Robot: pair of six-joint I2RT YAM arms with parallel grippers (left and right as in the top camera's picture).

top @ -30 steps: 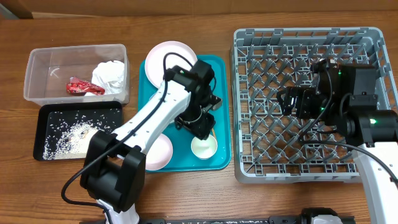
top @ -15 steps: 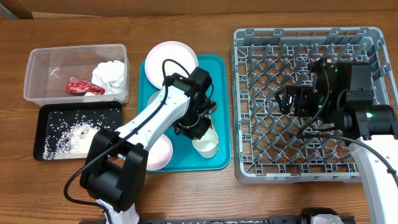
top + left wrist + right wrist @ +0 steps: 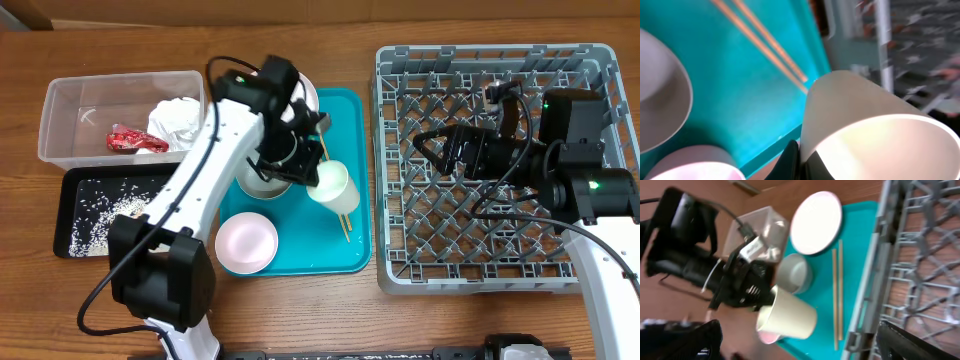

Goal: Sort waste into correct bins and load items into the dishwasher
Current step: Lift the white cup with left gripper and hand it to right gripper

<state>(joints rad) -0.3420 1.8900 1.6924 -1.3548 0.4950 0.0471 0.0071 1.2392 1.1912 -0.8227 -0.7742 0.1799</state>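
Observation:
My right gripper needs to grab the small white cup next by its closed base end [image 3: 348, 202] [image 3: 806, 321], which leaves the cup's rim free for loading it mouth-down into the dishwasher.
My left gripper [image 3: 312, 178] is shut on the rim of the small white cup [image 3: 332, 183], which hangs tilted on its side above the teal tray [image 3: 345, 110]. In the left wrist view one finger is inside and one outside the cup [image 3: 875, 125]. Two chopsticks [image 3: 345, 222] lie on the tray under it, beside a grey-white bowl [image 3: 258, 182] and a pink bowl [image 3: 247, 243]. A pink plate [image 3: 816, 222] sits at the tray's far end. My right gripper [image 3: 438, 152] is open and holds nothing over the left part of the grey dish rack [image 3: 500, 250].
The clear tub [image 3: 70, 110] at the far left holds the red wrapper [image 3: 137, 140] and the white napkin [image 3: 178, 120]. In front of it lies the black tray [image 3: 80, 185] with scattered rice [image 3: 120, 215]. The rack's wall rises just right of the teal tray.
My left gripper closed on the cup's rim, lifted it off the tray and carried it toward the back, tipping it sideways. The right gripper shifted slightly left over the rack.

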